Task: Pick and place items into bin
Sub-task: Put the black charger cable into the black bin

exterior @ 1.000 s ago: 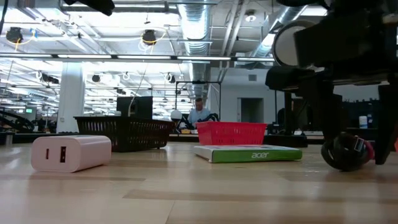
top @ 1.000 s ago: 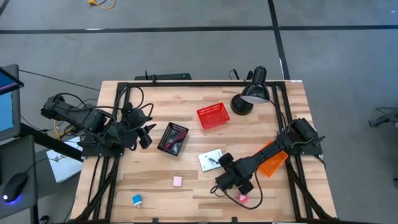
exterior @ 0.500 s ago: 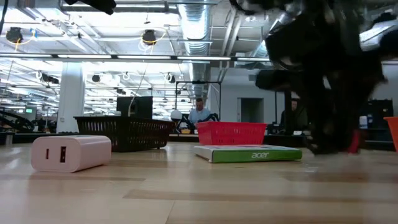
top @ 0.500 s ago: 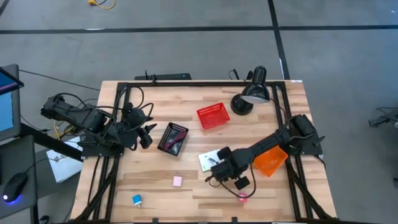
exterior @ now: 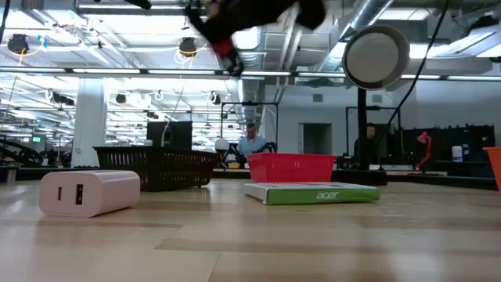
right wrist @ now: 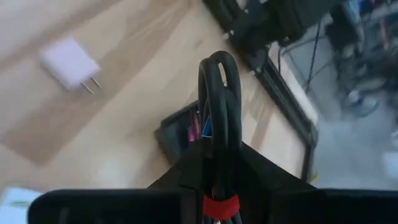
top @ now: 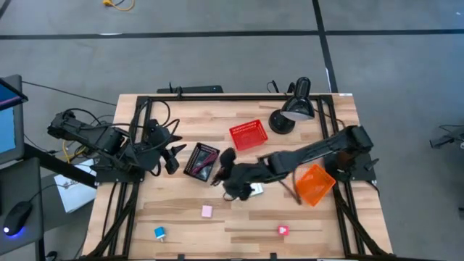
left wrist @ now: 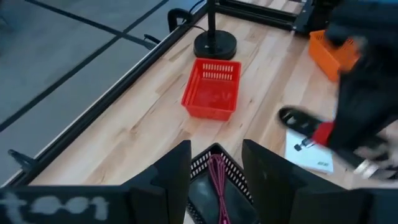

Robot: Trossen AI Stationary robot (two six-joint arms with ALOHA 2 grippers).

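The cable [right wrist: 217,93] hangs above and short of the bin in the right wrist view, so my right gripper must move it about 13 cm across, toward the black bin [right wrist: 180,130], and lower it about 12 cm before releasing it.
My right gripper [top: 230,174] hangs above the table's middle, just right of the black bin [top: 201,161], shut on a coiled black cable with a red band [right wrist: 217,93]. In the bin lies a maroon cord [left wrist: 217,180]. The white card [top: 251,191] lies partly under my right arm. A pink block [top: 206,211], a blue cube [top: 159,233] and a red-pink piece [top: 283,230] lie near the front edge. My left gripper [left wrist: 214,171] waits open just left of the black bin. My right gripper pinches the cable bundle between its two fingers, close to the red band [right wrist: 221,204]. The looped end [right wrist: 219,68] sticks out past the fingertips. The cable is lifted clear of the table, high in the low view [exterior: 227,51].
A red basket [top: 248,135] stands behind the middle, a black desk lamp [top: 293,109] at the back right, an orange bin [top: 315,185] at the right edge. Bare wood lies along the front edge between the small items.
My right gripper has shut on the black cable near the front right, lifted it off the table and carried it up and toward the far left, to beside the black bin. The red-pink piece has stayed where it lay.
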